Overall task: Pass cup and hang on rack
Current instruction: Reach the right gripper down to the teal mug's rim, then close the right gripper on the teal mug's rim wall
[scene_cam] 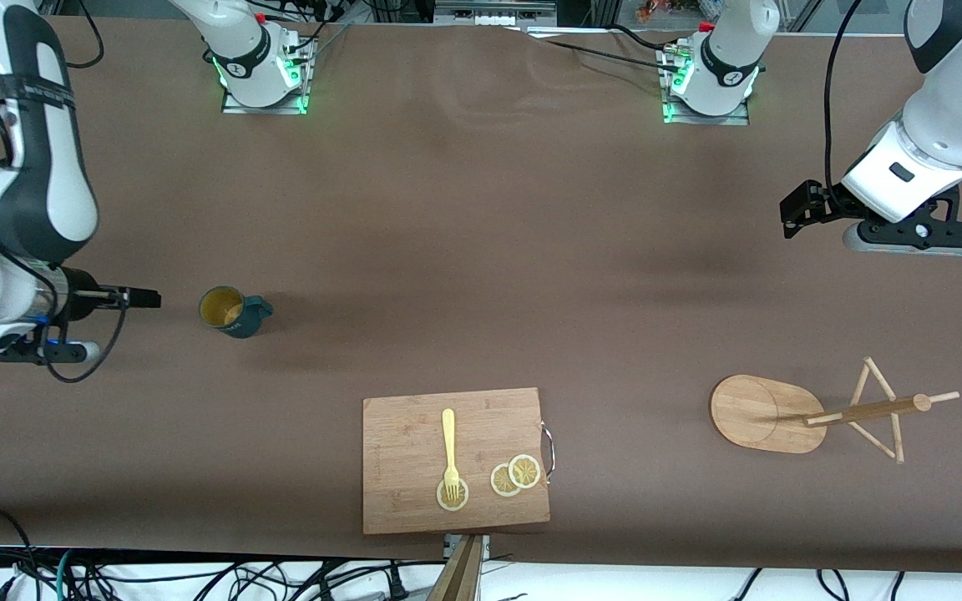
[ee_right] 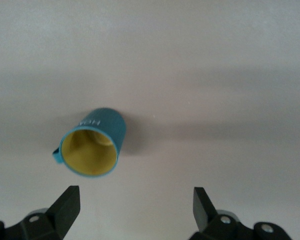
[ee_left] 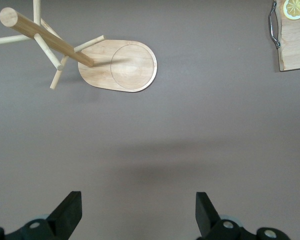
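Next, my right gripper grabs the cup by its rim and leaves the dark teal cup's handle free for the pass toward the bamboo rack.
The dark teal cup with a yellowish inside stands upright on the table toward the right arm's end; its handle points toward the left arm's end. My right gripper hovers beside it, open and empty, and in the right wrist view the cup lies a little ahead of the open right gripper. The bamboo rack stands toward the left arm's end, its pole carrying thin pegs. My left gripper hangs open and empty over bare table. From the left gripper the rack is well ahead.
A rectangular wooden cutting board lies near the table's front edge, carrying a yellow fork and lemon slices. Its metal handle faces the rack. A corner of the board shows in the left wrist view.
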Controlling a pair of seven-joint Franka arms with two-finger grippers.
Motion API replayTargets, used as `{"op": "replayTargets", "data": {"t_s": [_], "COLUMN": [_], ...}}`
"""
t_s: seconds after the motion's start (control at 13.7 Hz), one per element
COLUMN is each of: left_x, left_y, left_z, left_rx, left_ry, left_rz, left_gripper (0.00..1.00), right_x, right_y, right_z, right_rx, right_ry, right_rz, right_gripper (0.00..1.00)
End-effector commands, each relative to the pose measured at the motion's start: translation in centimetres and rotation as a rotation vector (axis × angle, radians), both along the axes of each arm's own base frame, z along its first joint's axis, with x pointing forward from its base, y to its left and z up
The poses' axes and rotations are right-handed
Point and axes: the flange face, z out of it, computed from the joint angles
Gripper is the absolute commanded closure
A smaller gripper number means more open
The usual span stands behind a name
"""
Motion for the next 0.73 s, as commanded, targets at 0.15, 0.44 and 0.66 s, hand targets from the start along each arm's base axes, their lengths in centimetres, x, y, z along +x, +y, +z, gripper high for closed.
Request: {"op": "replayTargets", "data": {"t_s": [0.15,0.44,0.66], "left_x": [0.1,0.2,0.1], "left_y": [0.0,-0.2,-0.2], "left_z": [0.5,0.5,0.6], "left_rx": [0.019,0.019,0.017], "left_ry": [0.011,0.01,0.01], "left_rz": [-0.012,-0.016,-0.014], "left_gripper": [0.0,0.0,0.0], "right_x": [-0.7,-1.9,-2.4], "right_y": [2.7,3.1,3.0], "right_z": [-4.8,-8.4,-9.4], "right_rx": [0.024,0.019,0.017], "right_ry": [-0.033,-0.035,-0.033], "right_rz": [-0.068,-0.067,-0.059], "right_gripper": [0.0,0.0,0.0]}}
